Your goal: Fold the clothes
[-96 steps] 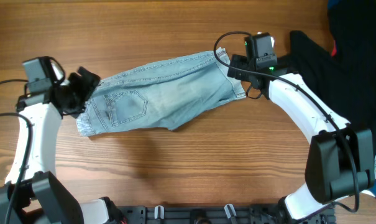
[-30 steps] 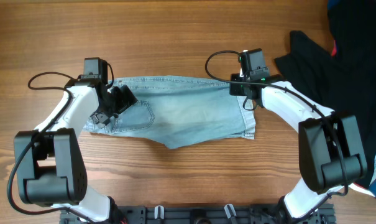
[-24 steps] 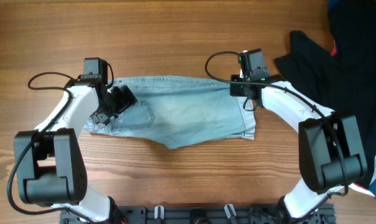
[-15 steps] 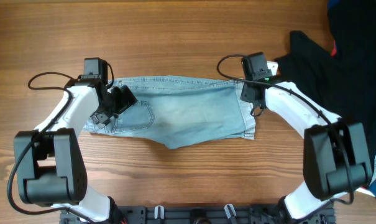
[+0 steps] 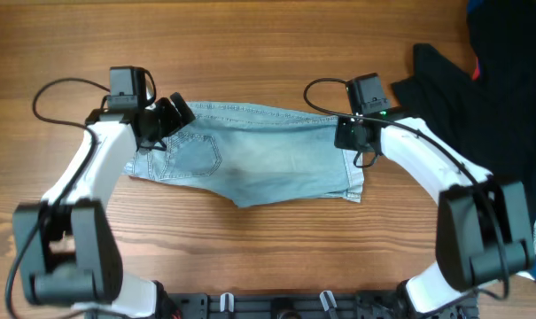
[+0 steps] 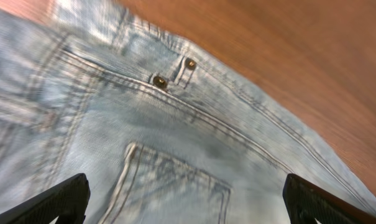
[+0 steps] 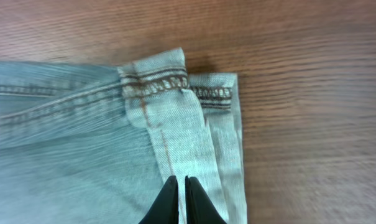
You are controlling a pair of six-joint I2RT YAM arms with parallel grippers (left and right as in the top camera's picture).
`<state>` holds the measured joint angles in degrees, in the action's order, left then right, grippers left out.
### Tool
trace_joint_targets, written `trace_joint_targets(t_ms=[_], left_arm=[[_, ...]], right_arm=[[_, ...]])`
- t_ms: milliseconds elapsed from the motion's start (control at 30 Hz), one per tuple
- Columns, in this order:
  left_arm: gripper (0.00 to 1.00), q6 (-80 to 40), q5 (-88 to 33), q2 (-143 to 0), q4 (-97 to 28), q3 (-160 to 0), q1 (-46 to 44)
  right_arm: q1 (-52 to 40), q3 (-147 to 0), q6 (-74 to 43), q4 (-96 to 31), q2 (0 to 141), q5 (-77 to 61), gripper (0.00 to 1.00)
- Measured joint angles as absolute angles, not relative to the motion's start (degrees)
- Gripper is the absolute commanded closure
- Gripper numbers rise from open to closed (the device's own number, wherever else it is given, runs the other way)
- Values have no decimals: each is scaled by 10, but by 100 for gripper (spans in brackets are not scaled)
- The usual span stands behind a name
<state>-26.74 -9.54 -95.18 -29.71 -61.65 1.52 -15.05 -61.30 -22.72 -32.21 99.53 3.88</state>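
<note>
My left gripper grabs the clothes [image 5: 268,159] by the waistband end near the belt loop next. Then I fold that end toward the leg hem.
The clothes [image 5: 268,159], pale blue denim shorts, lie flat across the middle of the wooden table. My left gripper [image 5: 167,120] hovers wide open over their left end. In the left wrist view its fingers [image 6: 57,202] stand far apart above the clothes [image 6: 175,124], where a patch pocket and two rivets show. My right gripper [image 5: 349,135] is shut at the right end. Its tips [image 7: 181,186] are pressed together over the folded leg hem of the clothes [image 7: 82,137]. A thin strip of cloth shows between them.
A large black garment [image 5: 489,80] lies at the right, just behind the right arm. Bare wood [image 5: 250,44] surrounds the denim, and the hem ends at bare wood [image 7: 299,93]. The arm bases sit at the front edge.
The left gripper has moved toward the far edge, still open, and the denim's left end has shifted with it. The right gripper has closed and slid a little along the hem.
</note>
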Motion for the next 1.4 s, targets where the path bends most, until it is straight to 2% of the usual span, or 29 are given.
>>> trace_joint_targets(t_ms=[100,167,233,267,367,533,667,900,1100,1200,1233,1267,1300,1333,1367,1400], left_arm=[[0,-248,-58,-884,-349,-630,29],[0,-243,-47,-879,-380,-634,55],[0,-235,-50,-896,-396,-634,86],[0,-227,-60,-909,-397,-634,100],[0,-213,-103,-960,-399,-634,131],[0,-150,-158,-1040,-357,-634,150],[0,-127,-173,-1060,-335,-636,158],[0,-116,-186,-1062,-336,-637,166],[0,-114,-140,-1064,-358,-639,164],[5,-114,-131,-1065,-359,-639,157],[8,-113,-129,-1065,-360,-640,155],[19,-112,-129,-1065,-360,-639,151],[42,-112,-129,-1065,-357,-638,146],[52,-110,-131,-1066,-350,-634,139],[69,-108,-133,-1066,-349,-631,130],[96,-103,-136,-1067,-349,-629,123]], right_arm=[[-150,-613,-231,-348,923,21,94],[-150,-613,-224,-358,903,-41,92],[-155,-613,-214,-366,904,-78,73],[-159,-613,-217,-368,904,-87,68],[-161,-613,-224,-345,904,-62,68],[-177,-613,-194,-336,905,-152,68],[-211,-613,-192,-339,909,-161,68],[-212,-613,-192,-352,924,-160,69],[-212,-613,-192,-379,925,-160,70],[-212,-613,-194,-382,925,-160,71],[-212,-613,-194,-382,925,-161,71],[-212,-613,-194,-381,925,-166,71],[-213,-613,-194,-375,925,-176,71],[-218,-613,-194,-368,925,-182,71],[-226,-613,-194,-362,925,-187,70],[-234,-613,-194,-356,925,-189,70]])
